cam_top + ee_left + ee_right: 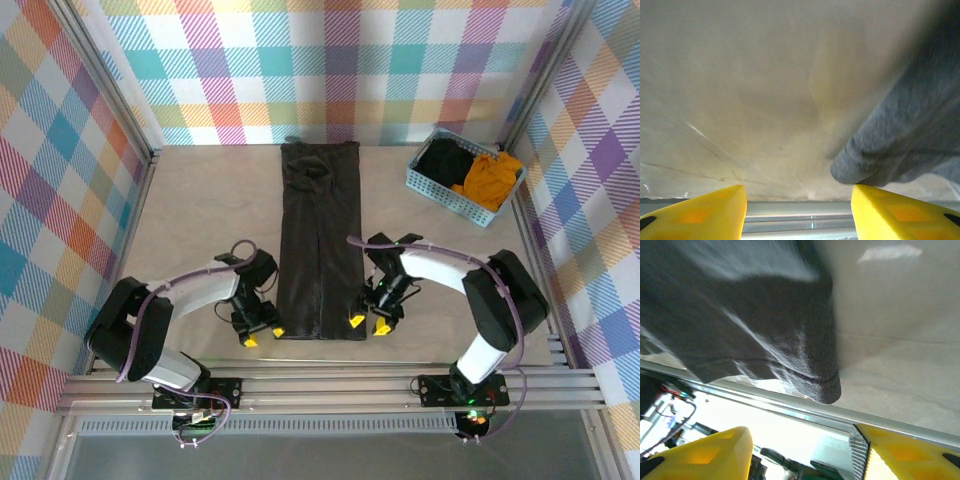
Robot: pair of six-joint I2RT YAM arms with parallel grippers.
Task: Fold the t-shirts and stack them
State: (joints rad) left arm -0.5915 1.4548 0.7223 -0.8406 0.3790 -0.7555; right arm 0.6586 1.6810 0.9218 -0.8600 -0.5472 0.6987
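Observation:
The folded dark charcoal-grey t-shirt needs its hem end folded back over the rest of it, so my right gripper will grab the t-shirt by its near hem corner next.
A dark charcoal-grey t-shirt (320, 240) lies on the table, folded lengthwise into a long narrow strip running from the back toward the near edge. My left gripper (264, 336) sits at the strip's near left corner, open, with nothing between its yellow fingers. In the left wrist view the shirt's corner (900, 135) lies just past the right fingertip (900, 215). My right gripper (369, 325) is at the near right corner, also open and empty. In the right wrist view the shirt's hem (740, 325) lies ahead of the gripper (800, 455), apart from it.
A light blue perforated basket (445, 200) stands at the back right, holding a black t-shirt (445, 158) and a mustard-orange one (490, 178). Bare beige table (200, 210) lies either side of the strip. A metal rail (330, 385) runs along the near edge.

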